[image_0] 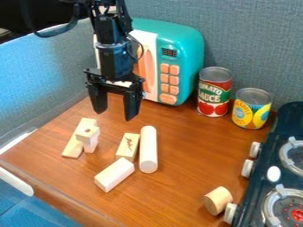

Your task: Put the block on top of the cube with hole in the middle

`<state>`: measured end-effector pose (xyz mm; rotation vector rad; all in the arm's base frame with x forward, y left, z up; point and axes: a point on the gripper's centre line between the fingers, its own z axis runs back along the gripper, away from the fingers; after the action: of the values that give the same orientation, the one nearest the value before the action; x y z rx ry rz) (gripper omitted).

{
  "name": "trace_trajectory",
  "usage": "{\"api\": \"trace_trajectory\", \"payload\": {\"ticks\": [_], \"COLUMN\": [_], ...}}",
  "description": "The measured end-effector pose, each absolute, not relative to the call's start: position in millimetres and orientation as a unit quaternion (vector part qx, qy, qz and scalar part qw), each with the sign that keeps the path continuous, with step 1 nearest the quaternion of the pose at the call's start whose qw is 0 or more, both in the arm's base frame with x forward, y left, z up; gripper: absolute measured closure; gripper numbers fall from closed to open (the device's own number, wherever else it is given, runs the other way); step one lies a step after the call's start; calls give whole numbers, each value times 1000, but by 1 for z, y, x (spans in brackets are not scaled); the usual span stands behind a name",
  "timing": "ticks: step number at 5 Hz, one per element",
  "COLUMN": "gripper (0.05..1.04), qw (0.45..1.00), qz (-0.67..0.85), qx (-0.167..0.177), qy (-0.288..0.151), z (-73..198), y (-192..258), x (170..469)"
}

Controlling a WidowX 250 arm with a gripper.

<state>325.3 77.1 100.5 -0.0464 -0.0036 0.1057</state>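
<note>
My gripper grabs the pale rectangular block (114, 174) by its long sides next, to set the block on top of the cube with the hole.
The gripper (114, 114) hangs over the left part of the wooden table, in front of the toy microwave. Its two fingers stand wide apart, open, with nothing between them. Below and left of it is the small wooden cube with a hole (89, 132) in its top, close against a long flat block (74, 145). Right of the cube lies a block with a dark mark (128, 146), and in front of that a pale rectangular block (114, 174). Which block the task means, I cannot tell.
A long white cylinder (148, 149) lies beside the marked block. A short wooden cylinder (218, 200) rests near the black stove (286, 133). The teal microwave (183, 48), a red-labelled can (214, 92) and a yellow can (252, 108) line the back.
</note>
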Motion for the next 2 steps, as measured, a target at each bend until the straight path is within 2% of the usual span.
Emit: {"api": "trace_trajectory", "payload": {"ticks": [1, 2], "gripper": [83, 83], "qw": [998, 999], "qz": [51, -19], "qx": [-26, -1], "qy": [15, 27], "z": [88, 66], "y": [77, 73], "x": [323, 311]}}
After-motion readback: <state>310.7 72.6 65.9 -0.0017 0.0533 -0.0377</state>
